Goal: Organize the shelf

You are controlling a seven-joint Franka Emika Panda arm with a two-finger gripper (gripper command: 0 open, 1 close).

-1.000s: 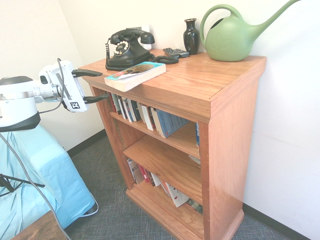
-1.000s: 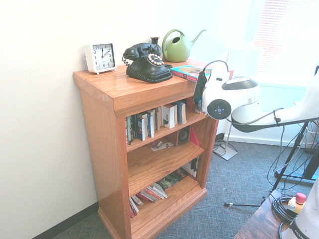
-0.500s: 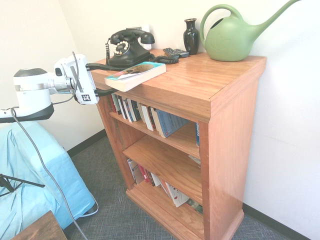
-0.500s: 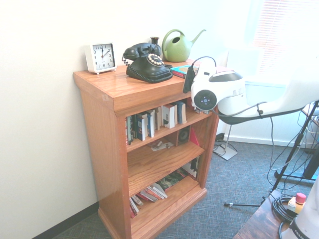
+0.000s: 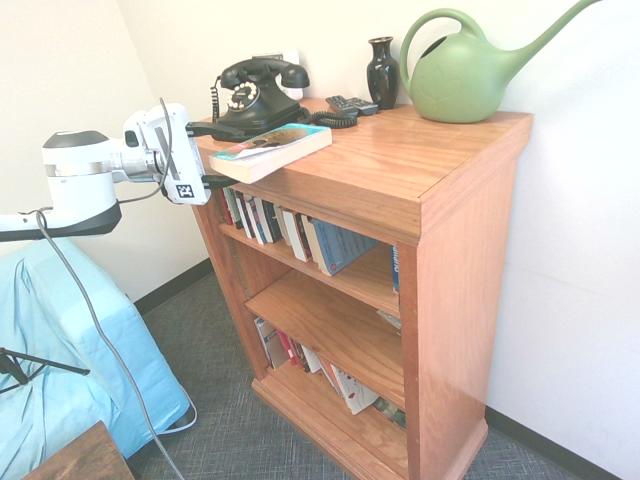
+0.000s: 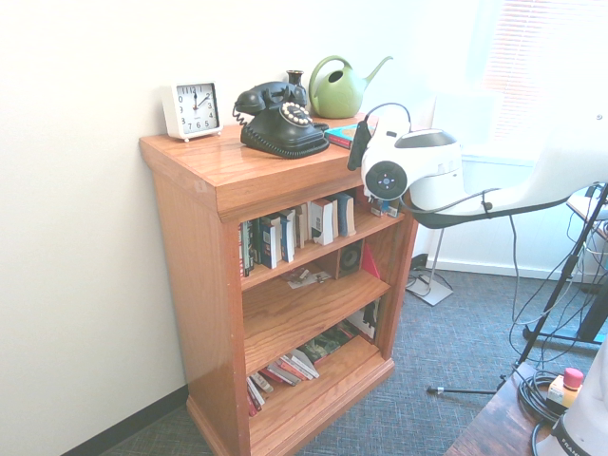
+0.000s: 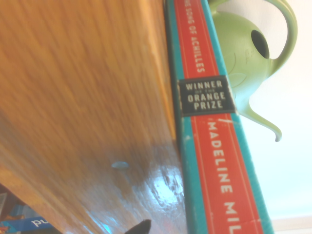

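Observation:
The teal paperback book has to go on the shelf among the other books, so the gripper will grab it by its red spine next.
The shelf (image 5: 400, 175) is a reddish-brown wooden bookcase with a thick top, also seen in the second exterior view (image 6: 228, 176). A teal and red book (image 5: 270, 150) lies flat on its top, jutting over the front edge. My gripper (image 5: 228, 155) is open and level at the book's near end. One finger is above the top and the other below its overhang. The gripper (image 6: 364, 142) covers most of the book (image 6: 340, 135) from the other side. The wrist view shows the book's red spine (image 7: 209, 126) against the wooden top (image 7: 87, 97).
On the top stand a black rotary phone (image 5: 255, 95), a dark vase (image 5: 382, 72), a remote (image 5: 350, 104), a green watering can (image 5: 470, 70) and a white clock (image 6: 193, 109). Several books (image 5: 290, 230) lean on the upper inner shelf; more lie on the lowest.
My gripper has travelled toward the shelf, from beside its corner to around the book's end. It stays open. The book has not moved.

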